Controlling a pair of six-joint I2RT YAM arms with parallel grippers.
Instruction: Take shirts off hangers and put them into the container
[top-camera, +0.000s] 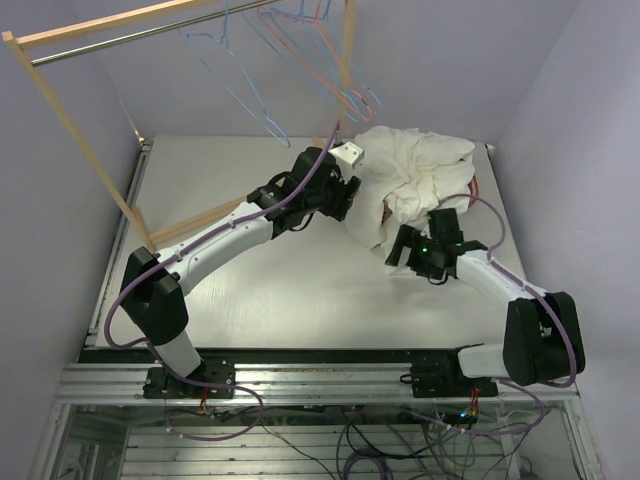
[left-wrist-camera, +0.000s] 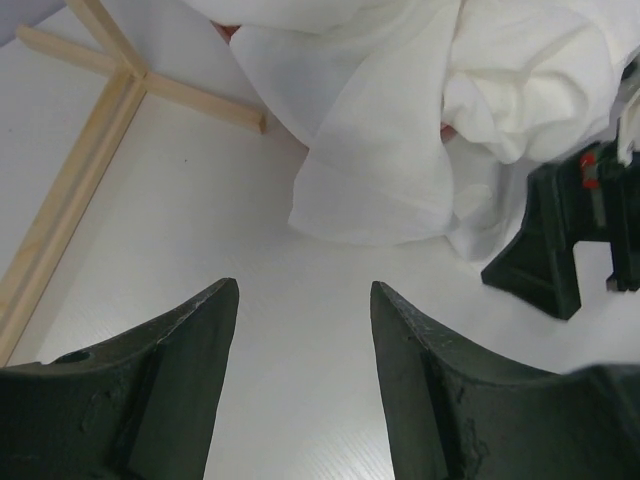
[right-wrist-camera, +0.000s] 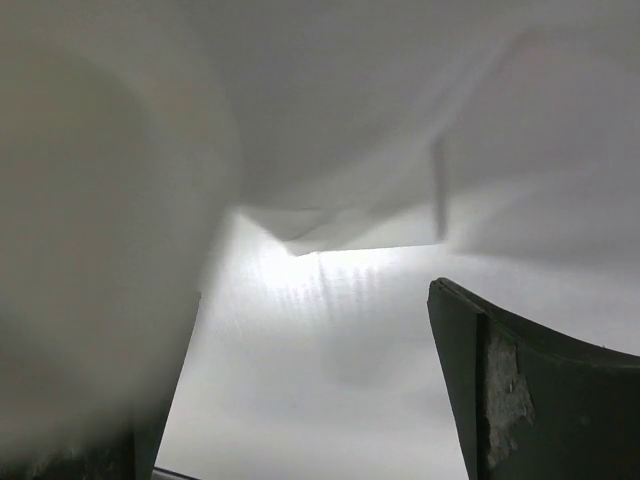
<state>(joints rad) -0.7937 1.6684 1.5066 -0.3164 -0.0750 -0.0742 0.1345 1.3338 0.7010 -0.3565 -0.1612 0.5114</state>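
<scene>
The fingers are around tabletop, short of the shirt's edge (right-wrist-camera: 370, 246). My right gripper should move about 4 cm down and about 2 cm outward first and then close on the shirt.
A white shirt (top-camera: 415, 175) lies crumpled in a heap at the back right of the table, off the hangers, with a flap (left-wrist-camera: 370, 170) spilling onto the tabletop. The container is almost wholly hidden under it; only a pinkish sliver (left-wrist-camera: 228, 31) peeks out. Several blue and pink wire hangers (top-camera: 290, 60) hang bare on the rail. My left gripper (top-camera: 345, 200) (left-wrist-camera: 303, 290) stands open just left of the heap, nothing between its fingers. My right gripper (top-camera: 402, 250) (right-wrist-camera: 310, 300) is open at the heap's front edge, with cloth draped close above it and blurring its left side.
A wooden clothes rack (top-camera: 75, 95) stands over the back left, its foot bars (left-wrist-camera: 100, 120) lying on the white table (top-camera: 260, 290). The right gripper's dark finger (left-wrist-camera: 545, 250) shows in the left wrist view, close to the cloth.
</scene>
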